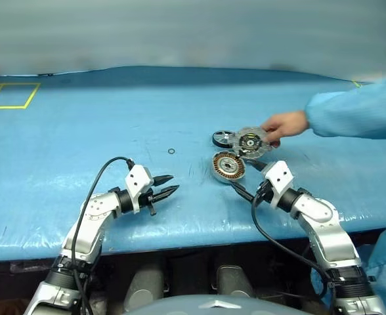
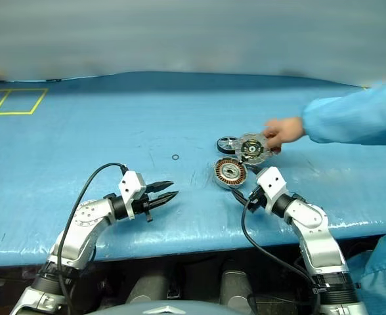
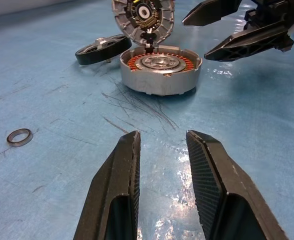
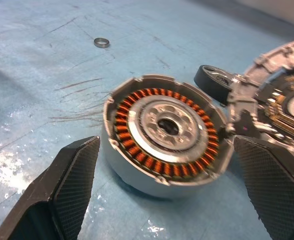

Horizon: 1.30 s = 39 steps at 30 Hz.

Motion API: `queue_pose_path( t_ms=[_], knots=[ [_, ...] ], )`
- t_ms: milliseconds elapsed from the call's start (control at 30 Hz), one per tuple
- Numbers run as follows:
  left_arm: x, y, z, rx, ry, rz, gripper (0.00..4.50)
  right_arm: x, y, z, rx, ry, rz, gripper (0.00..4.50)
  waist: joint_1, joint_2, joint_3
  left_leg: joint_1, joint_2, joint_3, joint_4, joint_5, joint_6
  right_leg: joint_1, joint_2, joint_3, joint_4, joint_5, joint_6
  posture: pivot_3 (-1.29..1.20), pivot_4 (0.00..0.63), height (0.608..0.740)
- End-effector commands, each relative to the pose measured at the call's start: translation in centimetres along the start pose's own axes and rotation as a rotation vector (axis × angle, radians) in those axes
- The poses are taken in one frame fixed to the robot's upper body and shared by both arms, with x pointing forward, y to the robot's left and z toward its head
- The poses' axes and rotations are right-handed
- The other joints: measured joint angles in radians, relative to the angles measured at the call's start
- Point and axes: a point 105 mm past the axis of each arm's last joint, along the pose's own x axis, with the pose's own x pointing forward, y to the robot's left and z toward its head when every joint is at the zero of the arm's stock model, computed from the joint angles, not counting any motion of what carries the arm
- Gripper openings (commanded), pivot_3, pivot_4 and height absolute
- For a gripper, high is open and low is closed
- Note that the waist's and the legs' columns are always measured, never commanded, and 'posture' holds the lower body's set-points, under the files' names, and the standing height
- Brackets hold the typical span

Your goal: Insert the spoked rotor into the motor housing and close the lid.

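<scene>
The motor housing isn't between my fingers yet: they are above bare tabletop, short of it, and would miss it if I closed now. My right gripper should move toward it first and then close on it.
The motor housing (image 1: 228, 166) sits on the blue table with its copper windings facing up. Its lid (image 1: 250, 141) stands raised at the far edge, inner face showing, with a person's hand (image 1: 285, 125) on it. Just behind the housing, to the left of the lid, the spoked rotor (image 1: 223, 138) lies flat. My right gripper (image 1: 247, 177) is open wide just in front of the housing (image 4: 167, 125), touching nothing. My left gripper (image 1: 173, 183) hovers farther left, pointing at the housing (image 3: 160, 70), its fingers (image 3: 127, 165) a little apart and empty.
A small metal ring (image 1: 171, 151) lies on the table left of the housing. The person's light blue sleeve (image 1: 357, 111) reaches in from the right. Yellow tape lines (image 1: 12, 95) mark the far left. The table's front edge runs just under my wrists.
</scene>
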Motion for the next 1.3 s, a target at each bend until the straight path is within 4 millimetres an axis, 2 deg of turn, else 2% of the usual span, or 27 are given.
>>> queue_pose_path(
  t_ms=[33,400,600,700,900,1167,1300],
  knots=[
    [0.1,0.5,0.7,0.027,-0.026,0.019,1.52,-0.3,-0.1,1.5,-0.034,-0.03,0.019,4.5,0.0,0.0,0.0,0.0,0.0,0.0,0.0,-0.001,-0.002,0.0,-0.001,-0.001,0.0,0.0,0.0,0.0,0.15,0.74],
    [0.4,0.4,0.6,0.001,-0.047,0.029,1.52,-0.9,-0.1,1.8,-0.083,0.038,0.075,4.5,0.004,0.0,0.0,0.0,-0.001,0.0,0.0,-0.002,-0.002,0.001,-0.014,-0.023,0.0,0.0,0.0,0.0,0.15,0.74],
    [0.4,0.3,1.0,-0.024,-0.085,0.014,1.52,-2.1,0.0,1.5,-0.138,0.164,0.179,4.5,0.011,0.0,0.0,-0.001,0.0,-0.001,0.0,-0.002,-0.002,0.001,-0.016,-0.03,-0.001,-0.001,0.001,0.0,0.15,0.74],
    [0.4,0.2,1.6,-0.039,-0.128,0.008,1.52,-2.6,-0.7,1.6,-0.239,0.257,0.231,4.5,0.012,0.0,0.0,-0.002,0.0,-0.002,0.0,-0.002,-0.002,0.001,-0.016,-0.031,-0.001,-0.002,0.002,0.0,0.15,0.74],
    [0.9,0.0,1.7,-0.033,-0.148,0.005,1.52,-2.0,-1.9,1.7,-0.36,0.367,0.333,4.5,0.012,-0.001,0.0,-0.001,0.001,-0.002,0.001,-0.003,-0.003,0.001,-0.017,-0.034,-0.001,-0.003,0.005,0.0,0.15,0.74],
    [1.0,-0.6,1.3,-0.037,-0.154,0.017,1.52,-1.5,-2.8,0.4,-0.402,0.472,0.396,4.5,0.026,-0.001,0.001,-0.003,0.0,-0.002,0.001,-0.003,0.002,0.001,-0.015,-0.035,-0.003,-0.001,-0.001,0.0,0.15,0.74],
    [0.8,-0.8,1.1,-0.048,-0.151,0.027,1.52,-1.5,-3.2,0.4,-0.412,0.48,0.39,4.5,0.027,-0.001,0.001,-0.003,0.0,-0.002,0.001,-0.004,0.002,0.001,-0.016,-0.035,-0.003,-0.001,-0.001,0.0,0.15,0.74]
  ],
)
